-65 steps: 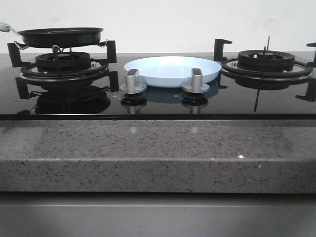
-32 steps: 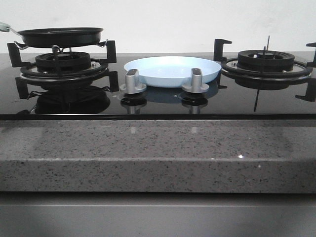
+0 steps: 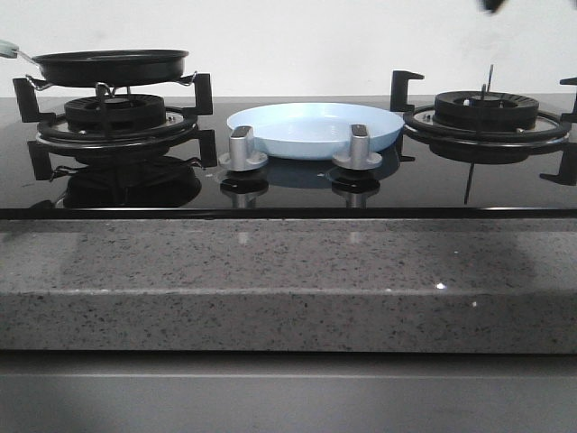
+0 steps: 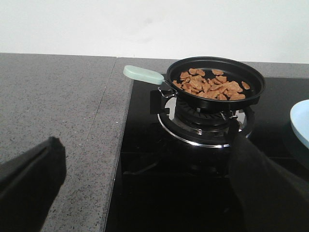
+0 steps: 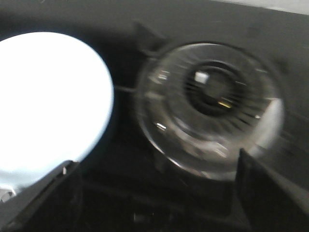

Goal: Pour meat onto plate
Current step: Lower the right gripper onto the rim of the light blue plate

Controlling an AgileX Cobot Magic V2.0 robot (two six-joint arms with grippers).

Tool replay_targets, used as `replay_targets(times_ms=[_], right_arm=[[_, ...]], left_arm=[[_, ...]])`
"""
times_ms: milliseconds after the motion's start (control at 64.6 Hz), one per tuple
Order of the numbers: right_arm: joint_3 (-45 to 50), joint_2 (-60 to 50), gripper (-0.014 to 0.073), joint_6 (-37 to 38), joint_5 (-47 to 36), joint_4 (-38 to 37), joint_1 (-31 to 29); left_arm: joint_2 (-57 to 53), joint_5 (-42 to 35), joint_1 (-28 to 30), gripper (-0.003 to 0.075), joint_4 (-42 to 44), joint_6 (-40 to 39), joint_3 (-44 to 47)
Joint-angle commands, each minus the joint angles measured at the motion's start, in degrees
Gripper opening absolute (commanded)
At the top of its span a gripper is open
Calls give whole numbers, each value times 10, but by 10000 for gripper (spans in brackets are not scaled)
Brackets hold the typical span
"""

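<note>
My right gripper grabs the plate's thin raised rim point(image 3: 398, 121) on the side facing the empty burner next, since the plate spreads far wider than my fingers.
The meat point(image 4: 211, 85) is a heap of small tan pieces in a black frying pan point(image 4: 216, 83) with a pale-green handle point(image 4: 143, 74). The pan point(image 3: 109, 65) sits on the left burner, and its wall hides the meat in the front view. The pale-blue plate point(image 3: 314, 128) lies empty on the glass hob between the burners, and its rim point(image 4: 300, 121) shows beside the pan. My left gripper point(image 4: 149, 193) is open with nothing in it, well short of the pan. My right gripper point(image 5: 157, 203) is open and empty above the hob, between the plate point(image 5: 48, 101) and the right burner point(image 5: 212, 106); that view is blurred.
Two silver knobs point(image 3: 242, 149) point(image 3: 357, 147) stand in front of the plate. The right burner point(image 3: 487, 113) has black pan supports. A speckled grey stone counter point(image 3: 288, 280) runs along the front and beside the hob point(image 4: 53, 111). A dark part of the right arm point(image 3: 491, 4) shows at the top.
A dark part of the right arm has come into the front view's top right edge. Pan, plate and knobs have not moved.
</note>
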Motion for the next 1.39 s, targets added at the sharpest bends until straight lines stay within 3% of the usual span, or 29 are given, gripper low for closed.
replay_targets(times_ms=[0, 108, 279, 387, 511, 1177, 1239, 1378], right_arm=[[-99, 50, 651, 0, 25, 2, 17], [-222, 146, 615, 0, 116, 2, 28], [-394, 276, 439, -8, 250, 4, 29], [-479, 334, 354, -25, 299, 19, 29], [-541, 375, 335, -25, 322, 30, 29], [-551, 418, 332, -49, 331, 61, 32], [-551, 419, 297, -49, 331, 61, 32], [-551, 419, 111, -49, 331, 61, 32]], left_arm=[[3, -44, 0, 671, -6, -1, -22], [3, -44, 0, 671, -6, -1, -22], [3, -44, 0, 671, -6, -1, -22], [3, -44, 0, 671, -6, -1, -22], [3, -44, 0, 671, -6, -1, -22], [3, -43, 0, 671, -6, -1, -22], [3, -42, 0, 671, -6, -1, -22], [3, -41, 0, 671, -6, -1, -22]])
